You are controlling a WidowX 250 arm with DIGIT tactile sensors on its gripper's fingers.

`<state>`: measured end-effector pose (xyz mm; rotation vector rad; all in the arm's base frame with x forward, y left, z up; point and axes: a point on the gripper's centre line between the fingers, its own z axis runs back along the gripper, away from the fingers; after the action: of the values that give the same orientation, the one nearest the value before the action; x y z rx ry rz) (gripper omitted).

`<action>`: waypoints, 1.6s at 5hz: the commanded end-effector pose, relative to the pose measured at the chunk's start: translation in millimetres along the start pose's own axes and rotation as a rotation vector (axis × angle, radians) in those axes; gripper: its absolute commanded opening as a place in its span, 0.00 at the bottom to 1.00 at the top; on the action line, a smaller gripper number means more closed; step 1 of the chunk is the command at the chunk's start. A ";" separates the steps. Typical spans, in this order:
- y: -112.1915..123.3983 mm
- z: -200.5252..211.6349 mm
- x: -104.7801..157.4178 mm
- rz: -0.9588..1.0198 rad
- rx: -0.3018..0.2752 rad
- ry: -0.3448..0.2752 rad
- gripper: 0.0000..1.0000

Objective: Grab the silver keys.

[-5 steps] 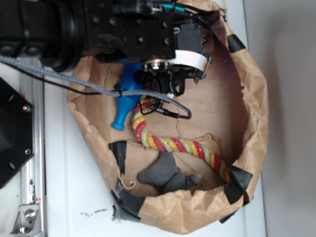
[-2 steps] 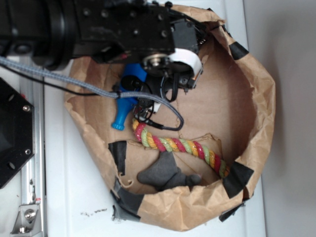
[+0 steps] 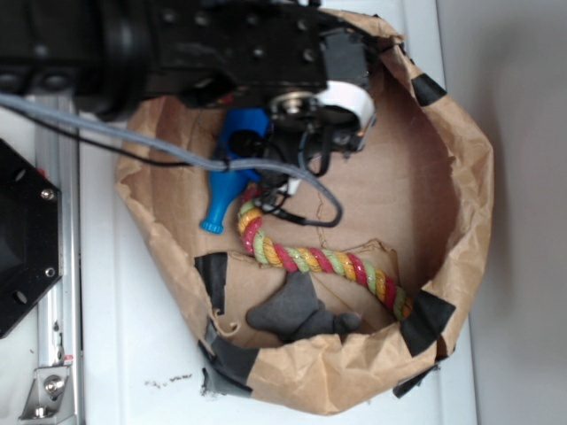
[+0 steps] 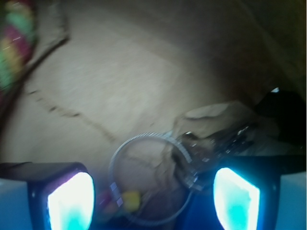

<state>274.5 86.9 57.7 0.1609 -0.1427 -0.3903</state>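
Note:
My gripper will next take hold of the bunch of silver keys by the heads of its keys, so that it can lift the bunch out of the paper bag.
In the wrist view the silver keys (image 4: 207, 146) lie on brown paper, their large wire ring reaching down between my fingers. My gripper (image 4: 153, 196) is open, its lit pads (image 4: 69, 201) standing one on each side of the ring and not touching it. The key bunch sits just ahead of the right pad. A blue patch (image 4: 201, 218) shows under the ring near the bottom edge. In the exterior view my gripper (image 3: 310, 159) hangs low inside the paper bag (image 3: 461, 204), and the arm hides the keys.
A blue bottle-shaped toy (image 3: 223, 193) lies left of the gripper. A multicoloured rope (image 3: 310, 259) curves across the bag's floor, with a grey cloth toy (image 3: 297, 314) below it. The bag's walls rise all round. A black block (image 3: 22, 239) stands outside on the left.
The arm shifted a little left, then back to the right, staying low in the bag. The bag's right rim bulged outward.

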 end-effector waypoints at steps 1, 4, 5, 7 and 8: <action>22.3 -6.5 17.2 0.014 0.077 -0.038 1.00; 29.7 -34.7 18.3 -0.005 0.095 0.050 0.49; 31.8 -38.9 19.9 0.016 0.107 0.041 0.00; 30.2 -34.5 21.0 0.017 0.104 0.012 0.00; 28.5 -30.6 20.7 0.013 0.101 0.003 0.00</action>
<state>304.6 108.8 26.3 0.2460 -0.1300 -0.3477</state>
